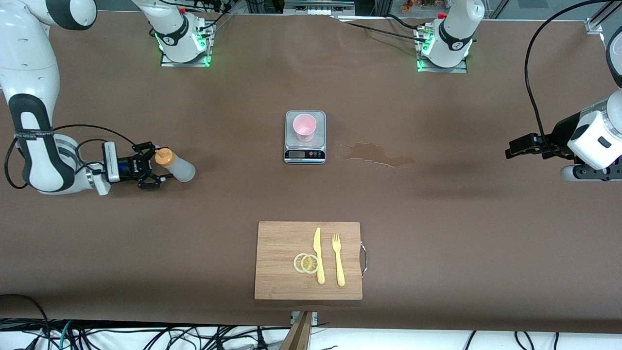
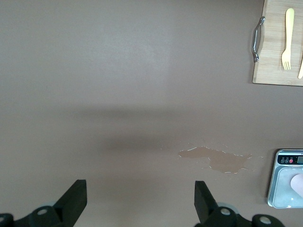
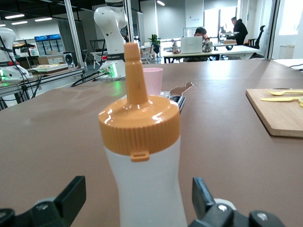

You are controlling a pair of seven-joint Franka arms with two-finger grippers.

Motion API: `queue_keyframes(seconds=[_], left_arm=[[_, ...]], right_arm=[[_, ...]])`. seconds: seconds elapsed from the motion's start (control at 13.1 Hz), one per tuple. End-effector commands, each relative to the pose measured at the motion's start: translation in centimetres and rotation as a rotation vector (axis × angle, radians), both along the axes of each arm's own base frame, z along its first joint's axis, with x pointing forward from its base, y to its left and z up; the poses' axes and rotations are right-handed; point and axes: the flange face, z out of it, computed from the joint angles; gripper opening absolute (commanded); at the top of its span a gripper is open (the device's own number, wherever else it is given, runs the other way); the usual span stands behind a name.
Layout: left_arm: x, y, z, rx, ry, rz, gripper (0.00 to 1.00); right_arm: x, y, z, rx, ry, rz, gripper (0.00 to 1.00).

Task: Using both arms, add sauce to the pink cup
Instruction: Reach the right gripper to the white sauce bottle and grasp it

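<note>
The robot's right gripper will grab the bottle by its white body [image 1: 183,169] next, so that the bottle's nozzle stays free for the pink cup [image 1: 304,127].
The sauce bottle [image 1: 179,168], frosted white with an orange nozzle cap, stands upright on the table toward the right arm's end. My right gripper [image 1: 158,165] is open, one finger on each side of the bottle's lower body [image 3: 142,189], with gaps between. The pink cup [image 1: 304,127] stands on the silver scale [image 1: 304,154] at mid-table; it also shows in the right wrist view [image 3: 154,80]. My left gripper [image 1: 515,147] is open and empty, held up over bare table at the left arm's end; its fingers [image 2: 75,201] frame only tablecloth.
A wet brown spill [image 1: 379,154] lies beside the scale toward the left arm's end, and shows in the left wrist view [image 2: 215,158]. A wooden cutting board [image 1: 282,262] with a yellow knife, a fork and lemon slices lies nearer the front camera.
</note>
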Motion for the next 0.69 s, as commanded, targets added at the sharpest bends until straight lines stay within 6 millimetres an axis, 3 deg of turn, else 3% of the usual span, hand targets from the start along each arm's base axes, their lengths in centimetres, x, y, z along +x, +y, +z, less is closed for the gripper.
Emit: queue_keyframes(seconds=[0.0,0.08,0.15,0.23,0.3,0.46,0.61], left_arm=[[0.4,0.1,0.6,0.014,0.003,-0.027,1.0],[0.4,-0.1,0.7,0.014,0.0,-0.03,1.0],[0.4,-0.1,0.7,0.014,0.0,-0.031,1.0],[0.5,-0.2,0.6,0.014,0.002,-0.031,1.0],[0.5,-0.1,0.6,0.014,0.002,-0.03,1.0],[0.5,-0.3,0.7,0.015,-0.001,-0.034,1.0],[0.5,-0.6,0.7,0.014,-0.001,-0.037,1.0]], right_arm=[[0.2,0.3,-0.3,0.047,-0.015,-0.002,0.84],[0.3,0.5,-0.3,0.048,-0.015,0.001,0.65],[0.4,0.8,-0.2,0.05,-0.01,0.004,0.37],[0.6,1.0,0.0,0.047,-0.006,0.005,0.23],[0.7,1.6,0.3,0.057,-0.004,0.015,0.18],[2.4,3.3,3.0,0.038,0.052,0.033,0.15],[5.1,7.1,7.8,-0.063,0.082,0.101,0.15]])
